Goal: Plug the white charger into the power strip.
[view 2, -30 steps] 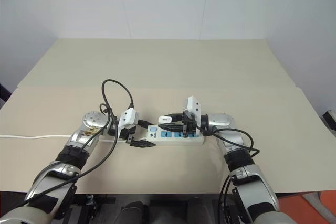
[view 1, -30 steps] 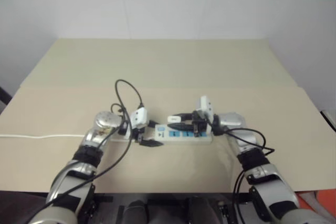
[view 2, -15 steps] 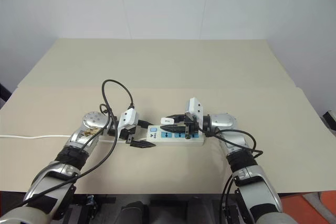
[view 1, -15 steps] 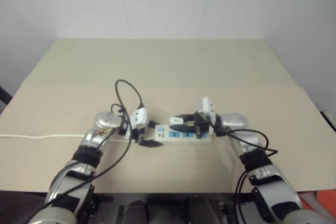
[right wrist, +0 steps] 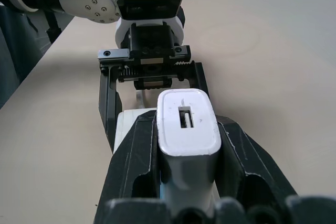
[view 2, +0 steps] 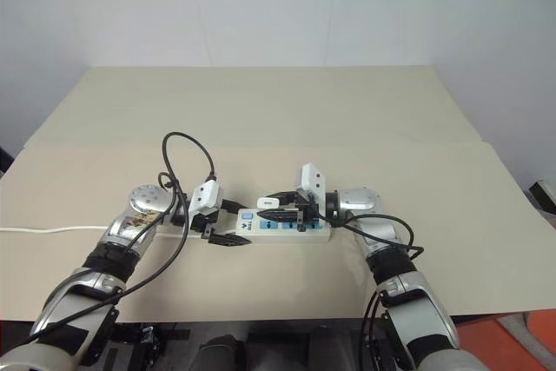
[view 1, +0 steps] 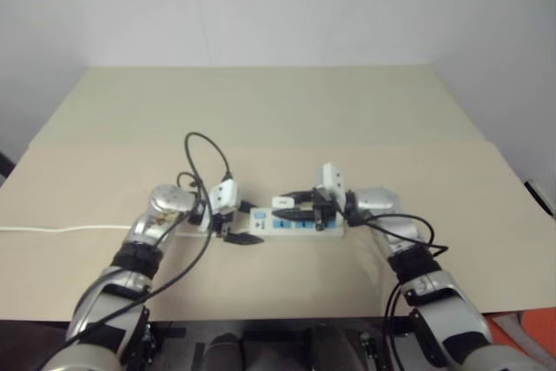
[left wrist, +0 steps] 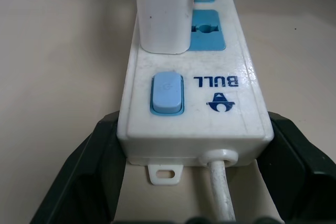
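Observation:
The white charger (view 1: 283, 202) is upright, and its lower end is on the power strip (view 1: 295, 225). The white charger would settle in the power strip if I opened my right gripper now.
The power strip (view 2: 314, 234) lies across the near middle of the table, switch end toward my left arm. My left gripper (left wrist: 194, 125) is shut on the power strip, one black finger on each side of the switch end. The white charger (right wrist: 187, 125) stands upright over the socket panel beside the blue switch (left wrist: 167, 94). My right gripper (right wrist: 185, 129) is shut on the charger from the opposite side. In the left wrist view the charger's (left wrist: 161, 14) lower end meets the strip's top face, and its prongs are hidden.
The strip's thin white cord (view 2: 43, 230) runs off to the left table edge. A black cable (view 2: 187, 154) loops up behind my left wrist. The beige table (view 2: 278, 110) stretches wide behind the strip, with a white wall beyond it.
The whole picture has shifted a little, so the camera moved. Both grippers keep their holds and places.

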